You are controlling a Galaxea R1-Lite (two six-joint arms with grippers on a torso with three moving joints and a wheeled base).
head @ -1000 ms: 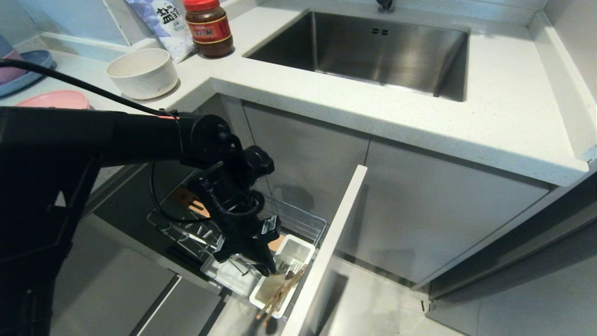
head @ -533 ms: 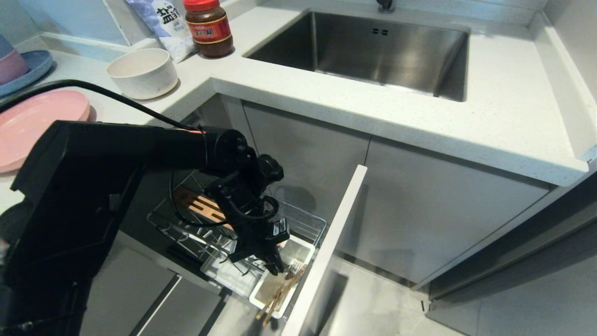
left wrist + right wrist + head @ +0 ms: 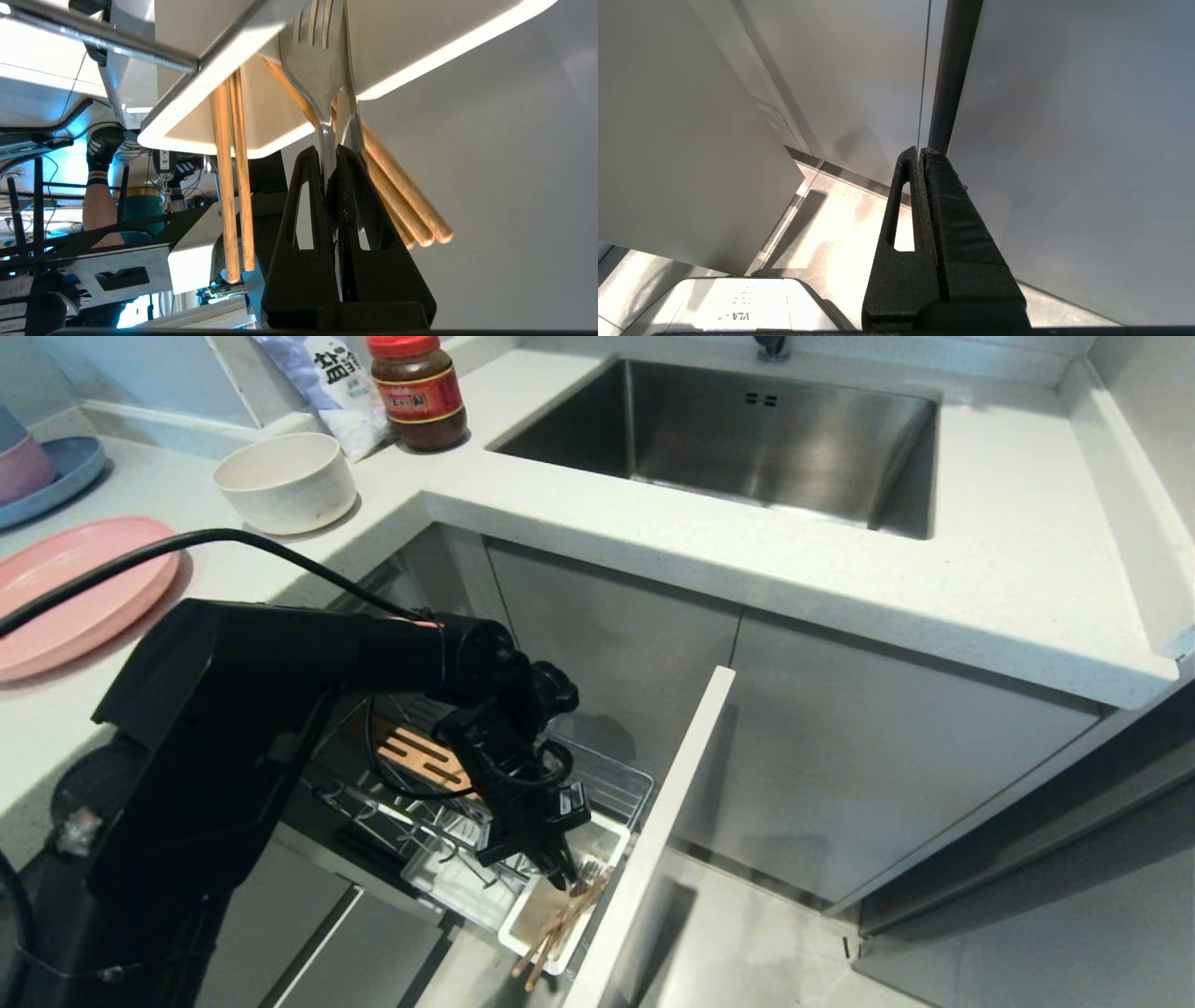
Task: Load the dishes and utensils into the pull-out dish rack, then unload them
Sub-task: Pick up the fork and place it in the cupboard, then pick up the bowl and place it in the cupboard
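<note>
The silver fork's head (image 3: 590,872) is inside the white cutlery tray's rim (image 3: 625,839), so my left gripper should open its fingers.
My left gripper (image 3: 566,876) reaches down into the white cutlery tray (image 3: 611,832) at the front of the pull-out dish rack (image 3: 611,782). In the left wrist view it (image 3: 330,151) is shut on the handle of the silver fork (image 3: 310,60), whose tines lie against the tray (image 3: 444,28). Light-wood chopsticks (image 3: 558,931) lean out over the tray's near end, on both sides of the fingers (image 3: 231,186). The pink plate (image 3: 75,588) and the cream bowl (image 3: 285,481) stand on the counter at the left. I cannot make out the spoon. My right gripper (image 3: 920,151) is shut, empty, low beside cabinet panels.
The rack's pale front panel (image 3: 658,821) stands just right of the tray, and the wooden strip (image 3: 418,758) lies behind my left arm. A steel sink (image 3: 747,429), a red-lidded jar (image 3: 417,387) and a blue plate (image 3: 58,474) are on the counter. A person's leg (image 3: 100,186) shows beyond the rack.
My left arm has sunk, uncovering the pink plate on the counter. Its gripper has shifted slightly right over the cutlery tray and stayed shut.
</note>
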